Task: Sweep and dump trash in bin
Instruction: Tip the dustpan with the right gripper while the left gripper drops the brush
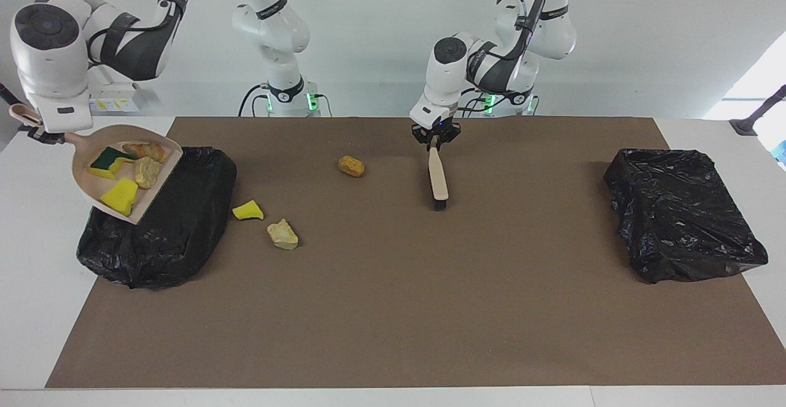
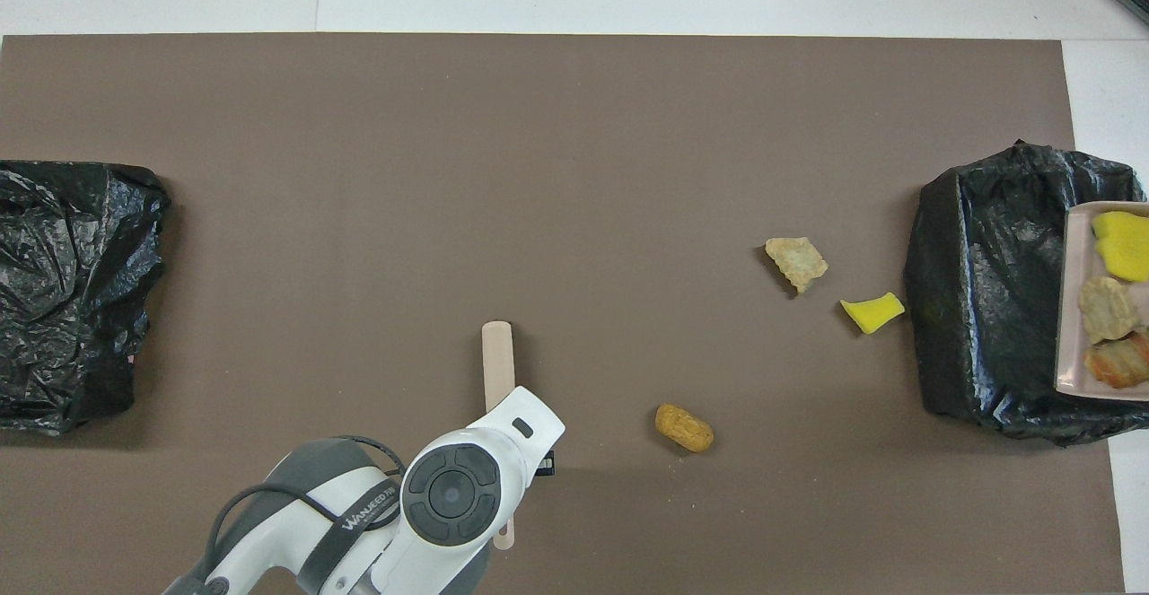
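Note:
My left gripper is ready to open now, since the beige brush (image 2: 497, 363) lies low along the brown mat and would rest there.
My right gripper (image 1: 38, 132) is shut on the handle of the beige dustpan (image 1: 85, 162) and holds it tilted over the black-lined bin (image 1: 166, 235) at the right arm's end. In the pan lie a green-yellow sponge bit (image 1: 109, 160), a brown bread-like lump (image 1: 146, 149), a beige chunk (image 1: 147, 172) and a yellow sponge bit (image 1: 121, 196). On the mat lie an orange chunk (image 1: 351, 166), a yellow sponge bit (image 1: 247, 210) and a beige chunk (image 1: 282, 234). My left gripper (image 1: 435, 139) is shut on the beige brush (image 1: 438, 180), whose bristles rest on the mat.
A second black-lined bin (image 1: 681, 223) stands at the left arm's end of the brown mat (image 1: 430, 309). In the overhead view the dustpan (image 2: 1073, 290) shows at the edge over its bin (image 2: 987, 308), and the brush (image 2: 496, 362) pokes out from under the left arm.

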`<action>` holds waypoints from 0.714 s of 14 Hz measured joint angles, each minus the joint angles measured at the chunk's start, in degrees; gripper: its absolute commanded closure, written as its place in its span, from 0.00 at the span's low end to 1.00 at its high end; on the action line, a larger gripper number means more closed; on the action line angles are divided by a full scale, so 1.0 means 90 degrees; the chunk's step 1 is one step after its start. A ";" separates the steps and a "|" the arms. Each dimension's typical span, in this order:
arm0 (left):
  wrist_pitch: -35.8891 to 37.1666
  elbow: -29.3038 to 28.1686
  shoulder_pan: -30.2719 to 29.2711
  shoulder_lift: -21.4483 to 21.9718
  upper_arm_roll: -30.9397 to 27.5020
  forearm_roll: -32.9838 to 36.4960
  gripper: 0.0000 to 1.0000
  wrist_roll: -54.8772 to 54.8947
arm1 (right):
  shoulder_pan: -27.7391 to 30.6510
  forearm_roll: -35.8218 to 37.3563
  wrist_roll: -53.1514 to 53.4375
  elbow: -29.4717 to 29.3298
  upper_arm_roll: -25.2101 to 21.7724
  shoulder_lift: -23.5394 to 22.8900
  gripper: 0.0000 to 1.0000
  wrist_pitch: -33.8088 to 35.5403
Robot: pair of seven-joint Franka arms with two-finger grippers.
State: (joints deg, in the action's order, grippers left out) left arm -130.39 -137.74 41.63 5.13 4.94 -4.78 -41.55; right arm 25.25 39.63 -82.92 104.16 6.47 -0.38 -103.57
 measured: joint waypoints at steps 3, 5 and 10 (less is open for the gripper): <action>-0.0053 -0.0005 0.0000 -0.0031 -0.0007 0.0000 0.00 0.0250 | -0.0208 0.0271 0.0550 0.0192 0.0006 0.0150 1.00 0.0264; -0.0053 -0.0005 -0.0001 -0.0032 -0.0029 0.0000 0.00 0.0349 | -0.0296 0.0613 0.0609 0.0237 0.0021 0.0177 1.00 0.0322; 0.0000 0.0231 -0.0250 -0.0036 -0.0103 0.0000 0.00 0.0359 | -0.0795 0.1481 0.0616 0.0244 0.0060 0.0196 1.00 0.0592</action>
State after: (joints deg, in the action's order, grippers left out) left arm -130.39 -135.66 39.38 4.80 4.02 -4.78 -38.33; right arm 18.09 52.95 -77.38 106.35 7.02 1.38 -98.24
